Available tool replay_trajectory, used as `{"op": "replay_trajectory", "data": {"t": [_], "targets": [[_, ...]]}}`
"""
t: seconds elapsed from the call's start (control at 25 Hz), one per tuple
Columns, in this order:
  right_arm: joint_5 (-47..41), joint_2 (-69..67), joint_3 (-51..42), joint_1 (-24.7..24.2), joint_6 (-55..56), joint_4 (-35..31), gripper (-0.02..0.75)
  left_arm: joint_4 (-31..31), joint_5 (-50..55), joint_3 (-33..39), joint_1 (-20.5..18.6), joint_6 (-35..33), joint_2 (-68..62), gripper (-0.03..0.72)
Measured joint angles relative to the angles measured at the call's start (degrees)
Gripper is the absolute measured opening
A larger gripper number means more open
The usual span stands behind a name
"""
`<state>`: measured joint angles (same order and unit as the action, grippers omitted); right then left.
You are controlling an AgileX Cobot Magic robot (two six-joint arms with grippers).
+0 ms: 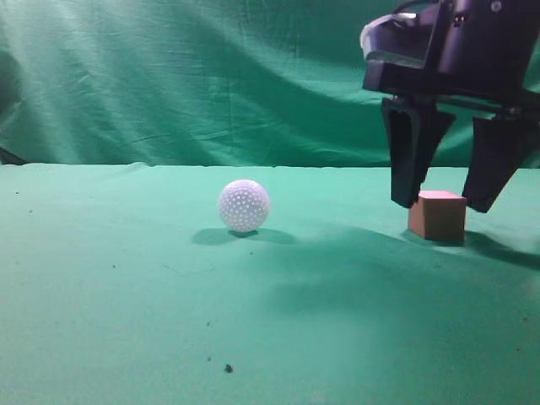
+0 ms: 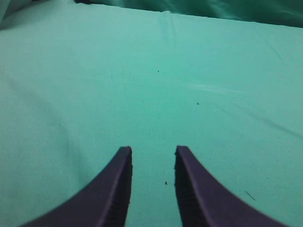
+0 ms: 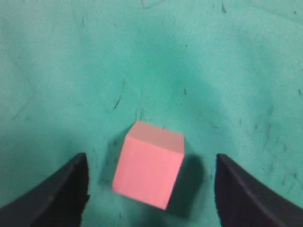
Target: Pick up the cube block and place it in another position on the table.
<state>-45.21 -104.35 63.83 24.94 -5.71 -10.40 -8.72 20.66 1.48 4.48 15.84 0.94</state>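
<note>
I will next grip the cube block (image 1: 438, 216) by its two opposite sides with my right gripper, so that I can set it in another position on the tabletop.
The cube block (image 1: 438, 216) rests on the green table (image 1: 126, 278) at the right; in the right wrist view it shows as a salmon-pink cube (image 3: 148, 165). My right gripper (image 1: 444, 201) is open, its two dark fingers straddling the cube from above, fingertips (image 3: 151, 163) apart from both its sides. My left gripper (image 2: 152, 151) is open and empty over bare green cloth (image 2: 156, 85); it does not show in the exterior view.
A white dimpled ball (image 1: 244, 205) sits on the table left of the cube, about mid-view. A draped green backdrop curtain (image 1: 169, 76) hangs behind the table. A few dark specks (image 1: 228, 368) lie on the cloth in front.
</note>
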Motion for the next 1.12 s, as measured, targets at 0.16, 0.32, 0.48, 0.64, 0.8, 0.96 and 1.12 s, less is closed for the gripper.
{"op": "replay_trajectory", "data": {"t": [0.16,0.32,0.48,0.64,0.8,0.96,1.12], "targets": [[0.3,-0.5,0.79,0.0,0.03,0.0,0.221,0.0,0.0,0.0,0.0,0.0,0.0,0.262],[-0.04,-0.5,6.03,-0.85,0.03,1.96,0.221,0.0,0.0,0.0,0.0,0.0,0.0,0.262],[0.06,-1.39,12.57,-3.8,1.18,3.63,0.221,0.0,0.0,0.0,0.0,0.0,0.0,0.262],[-0.86,-6.02,19.26,-6.45,3.53,4.24,0.221,0.0,0.0,0.0,0.0,0.0,0.0,0.262],[-1.68,-11.41,23.3,-6.65,3.66,4.94,0.221,0.0,0.0,0.0,0.0,0.0,0.0,0.262],[-1.13,-14.59,25.18,-6.65,3.66,5.26,0.221,0.0,0.0,0.0,0.0,0.0,0.0,0.262],[-1.01,-15.36,25.27,-6.65,3.66,6.25,0.333,0.0,0.0,0.0,0.0,0.0,0.0,0.262]]}}
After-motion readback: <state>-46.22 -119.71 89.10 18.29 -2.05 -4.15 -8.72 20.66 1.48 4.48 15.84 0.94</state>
